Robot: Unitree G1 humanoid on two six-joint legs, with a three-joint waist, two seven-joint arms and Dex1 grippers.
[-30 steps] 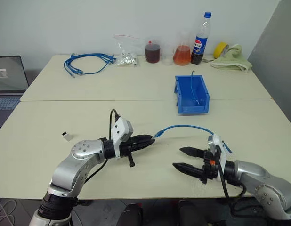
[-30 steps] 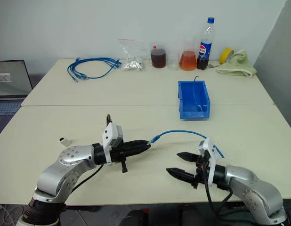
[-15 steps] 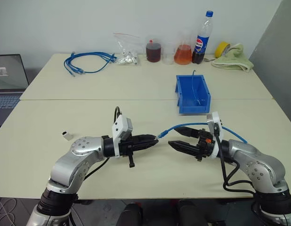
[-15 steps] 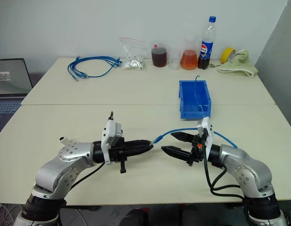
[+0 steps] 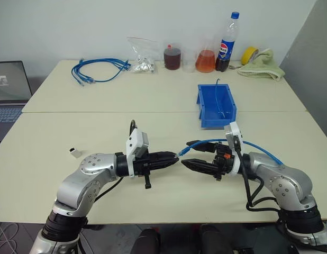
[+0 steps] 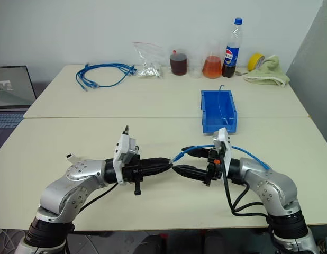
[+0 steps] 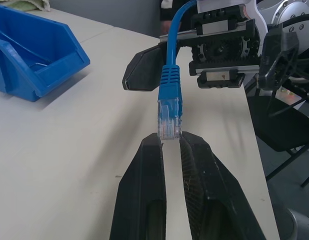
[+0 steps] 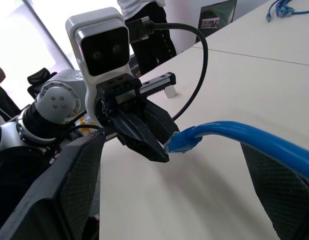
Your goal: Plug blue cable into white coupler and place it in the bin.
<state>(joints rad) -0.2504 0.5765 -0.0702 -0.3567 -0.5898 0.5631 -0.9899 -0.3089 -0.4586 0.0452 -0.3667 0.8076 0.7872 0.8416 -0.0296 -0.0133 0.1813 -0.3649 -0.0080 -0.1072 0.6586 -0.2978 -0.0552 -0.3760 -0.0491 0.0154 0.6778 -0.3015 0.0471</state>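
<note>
The clear front of the plug end is held at its tip by my left gripper's fingers, so my right gripper should next grab the plug end by its blue boot [image 5: 184, 151] [image 8: 188, 138].
The blue cable [image 5: 211, 141] arcs above the table's near half, its clear plug [image 7: 168, 120] pinched between the tips of my left gripper [image 5: 176, 155], which is shut on it. My right gripper [image 5: 185, 153] faces the left one, open, with one finger above and one below the plug end. In the right wrist view the cable [image 8: 234, 136] passes between those open fingers [image 8: 74, 190]. The white coupler [image 5: 74, 152] lies alone on the table, left of my left arm. The blue bin [image 5: 216, 123] stands beyond both grippers, with a thin cable inside.
Along the back edge lie a coiled bundle of blue cables [image 5: 100, 69], a clear bag [image 5: 139, 61], two jars of liquid [image 5: 173, 58], a cola bottle [image 5: 226, 42], a yellow tape roll [image 5: 248, 54] and a green cloth [image 5: 261, 69]. A laptop [image 5: 10, 90] sits far left.
My right gripper rose from low over the table's front edge and swung left, its open fingers now around the cable's plug end. The left gripper kept still with the plug.
</note>
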